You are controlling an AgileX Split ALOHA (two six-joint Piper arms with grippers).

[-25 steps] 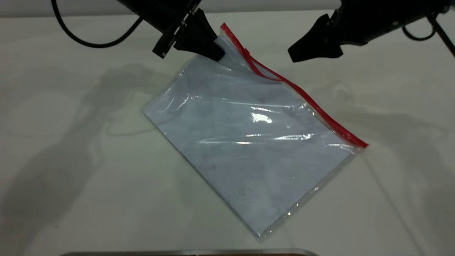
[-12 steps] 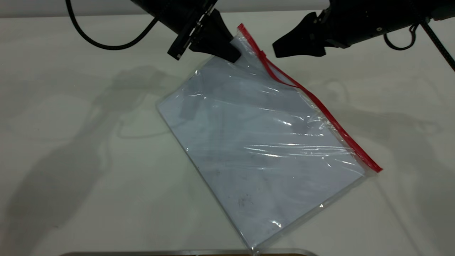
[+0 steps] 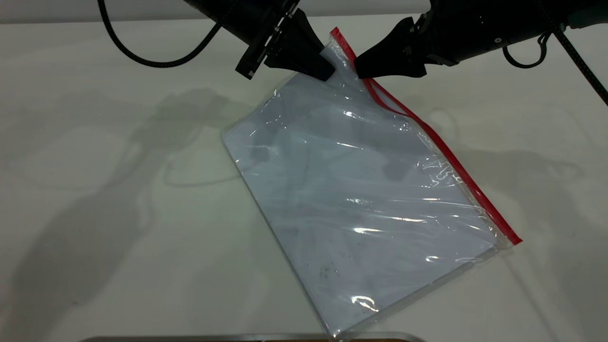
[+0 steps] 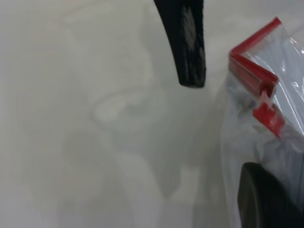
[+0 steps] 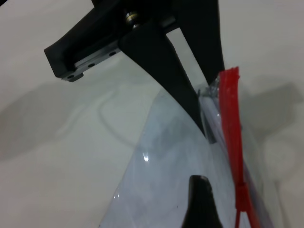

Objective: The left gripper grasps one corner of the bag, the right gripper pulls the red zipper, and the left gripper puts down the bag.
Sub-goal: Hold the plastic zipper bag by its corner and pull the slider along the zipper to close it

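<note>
I will take hold of the bag's red zipper by its slider tab (image 3: 365, 80) (image 5: 241, 190) with my right gripper next, so that I can pull it along the zipper's edge.
The clear bag (image 3: 361, 190) holds a bluish-white sheet and lies slanted on the white table. Its corner (image 3: 339, 50) is raised. My left gripper (image 3: 327, 72) is shut on that corner; it also shows in the right wrist view (image 5: 206, 133), pinching the plastic beside the strip's end. The red zipper (image 3: 451, 161) runs down the bag's right edge. Its slider tab (image 5: 241, 190) sits near the held corner and also shows in the left wrist view (image 4: 268, 118). My right gripper (image 3: 357, 71) is open, its tips at the strip just below the corner, one finger (image 5: 202, 199) beside the slider.
A metal tray rim (image 3: 251, 338) runs along the near table edge, just below the bag's lowest corner. The left arm's thick black cable (image 3: 156, 61) loops over the table at the back left.
My left gripper has moved right with the corner, and the bag has swung with it. My right gripper has moved left, from apart from the bag to the red strip.
</note>
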